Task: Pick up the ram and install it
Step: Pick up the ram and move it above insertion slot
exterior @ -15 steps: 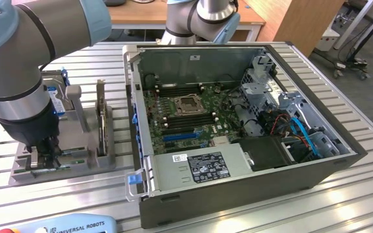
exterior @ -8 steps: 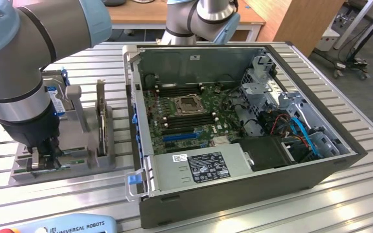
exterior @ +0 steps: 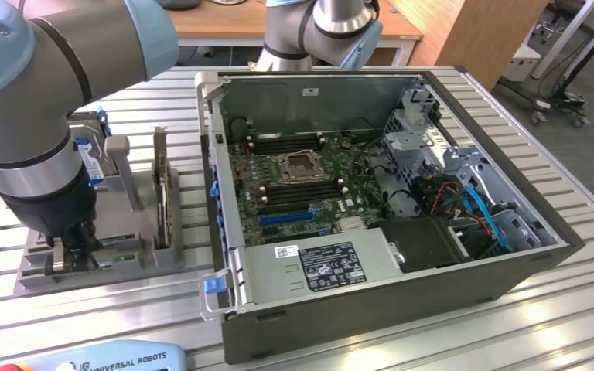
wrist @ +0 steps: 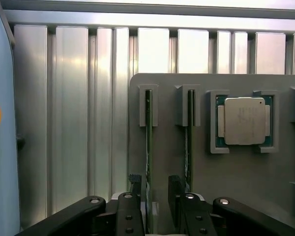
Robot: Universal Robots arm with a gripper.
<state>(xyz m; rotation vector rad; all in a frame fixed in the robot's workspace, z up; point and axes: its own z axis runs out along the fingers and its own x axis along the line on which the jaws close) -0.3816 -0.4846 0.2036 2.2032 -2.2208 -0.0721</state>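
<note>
My gripper should next grab the ram stick by the middle of its top edge [wrist: 148, 171] to pick it up, because the slotted posts of the grey holder hold both ends.
Two thin green ram sticks stand on edge in slots of the grey holder plate [wrist: 236, 177]. My gripper [wrist: 156, 187] is open and straddles one ram stick [wrist: 148, 128]; the stick runs between the black fingers [wrist: 135, 183], close to one of them. The second ram stick [wrist: 189, 132] lies just outside the other finger. In the exterior view my gripper [exterior: 72, 255] is low over the grey holder [exterior: 29, 278] at the exterior view's left, beside the open computer case [exterior: 503, 270]. The motherboard [exterior: 276, 193] with its dark memory slots [exterior: 281, 143] lies inside the case.
A silver processor [wrist: 244, 120] sits in a pocket of the holder. An upright expansion card [exterior: 160, 185] and a blue-labelled drive [exterior: 89, 158] stand on the holder behind my gripper. A teach pendant [exterior: 90, 359] lies at the table's front edge. The table is ribbed aluminium [exterior: 544, 332].
</note>
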